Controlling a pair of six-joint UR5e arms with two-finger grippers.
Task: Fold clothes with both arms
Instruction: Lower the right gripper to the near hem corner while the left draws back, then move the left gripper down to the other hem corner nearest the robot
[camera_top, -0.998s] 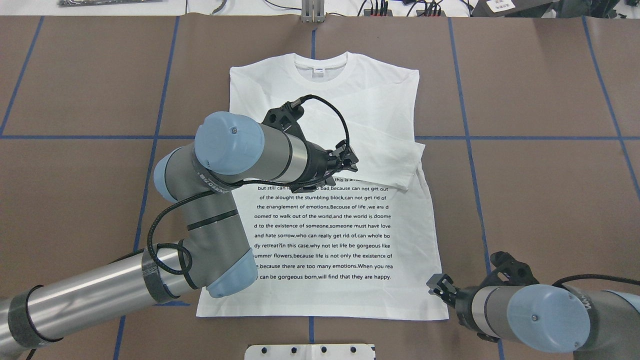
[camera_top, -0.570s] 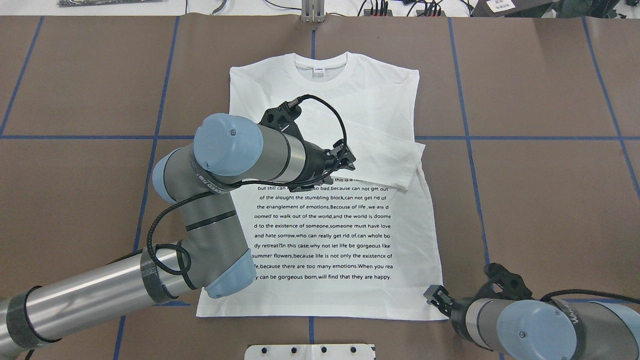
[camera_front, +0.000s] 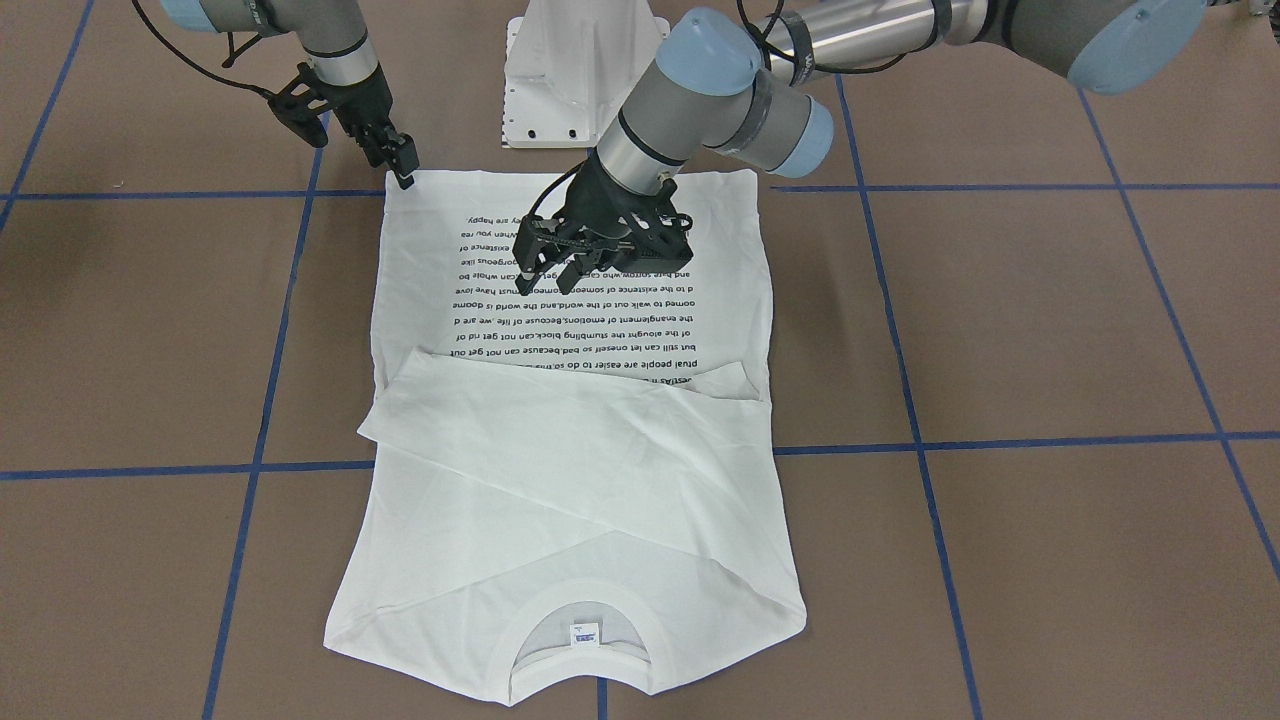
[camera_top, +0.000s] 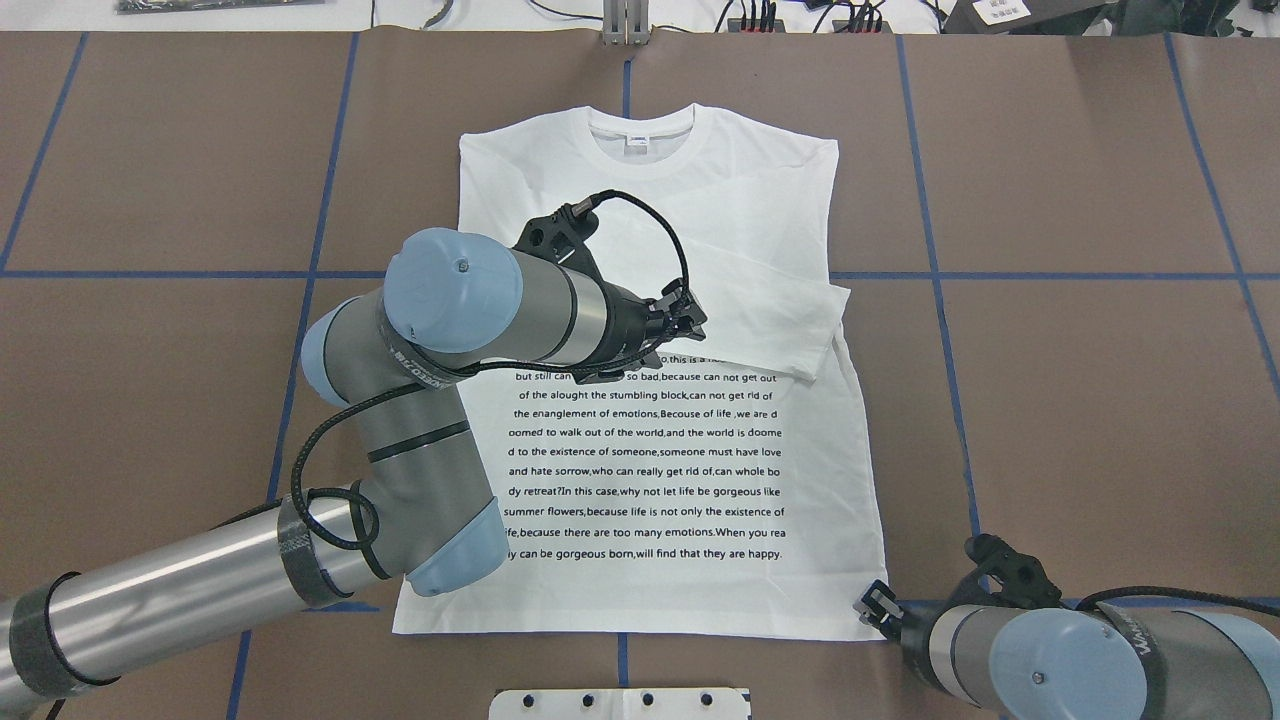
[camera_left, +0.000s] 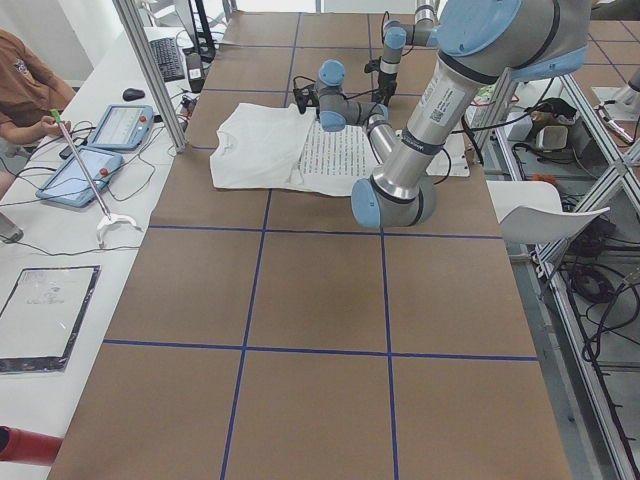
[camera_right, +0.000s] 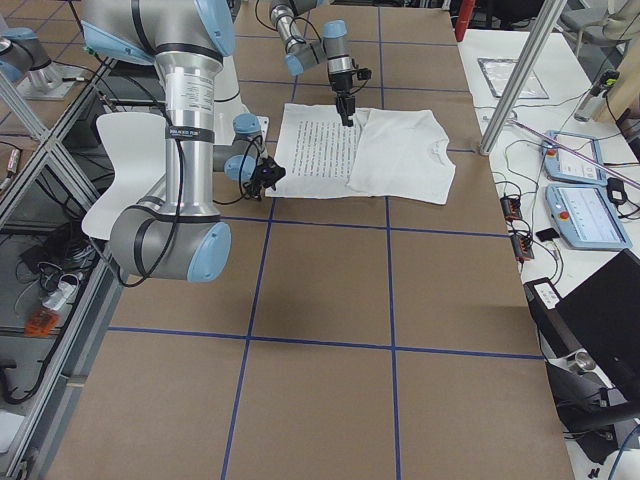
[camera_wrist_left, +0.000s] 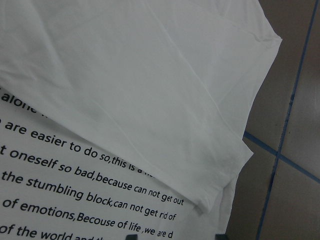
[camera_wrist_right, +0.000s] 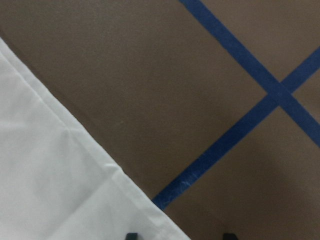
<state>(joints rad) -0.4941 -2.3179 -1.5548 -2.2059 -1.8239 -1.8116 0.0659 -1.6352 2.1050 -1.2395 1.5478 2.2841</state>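
Note:
The robot's right gripper should next grab the shirt by its hem corner (camera_front: 399, 180) (camera_wrist_right: 167, 227), because that corner ends over empty table.
The white long-sleeved T-shirt (camera_top: 700, 200) lies flat on the brown table, printed text up, collar at the far side. Both sleeves are folded across the chest (camera_front: 570, 480). My left gripper (camera_top: 690, 315) hovers open and empty over the shirt's middle, near the folded sleeve's cuff (camera_wrist_left: 150, 90); in the front view it (camera_front: 560, 275) is above the text lines. My right gripper (camera_top: 872, 603) is open and empty at the hem's right corner, low over the table; it also shows in the front view (camera_front: 403, 170). The right wrist view shows the hem edge (camera_wrist_right: 50, 190) beside bare table.
The white pedestal base (camera_front: 580, 80) stands just behind the hem. Blue tape lines (camera_top: 1000, 275) cross the brown table cover. Cables and boxes (camera_top: 760, 15) line the far edge. A seated operator (camera_left: 25, 85) with tablets is beside the table's far side.
My right gripper has moved back toward the robot, from just over the hem's right edge to its corner. My left gripper has drifted slightly left. The shirt has not moved.

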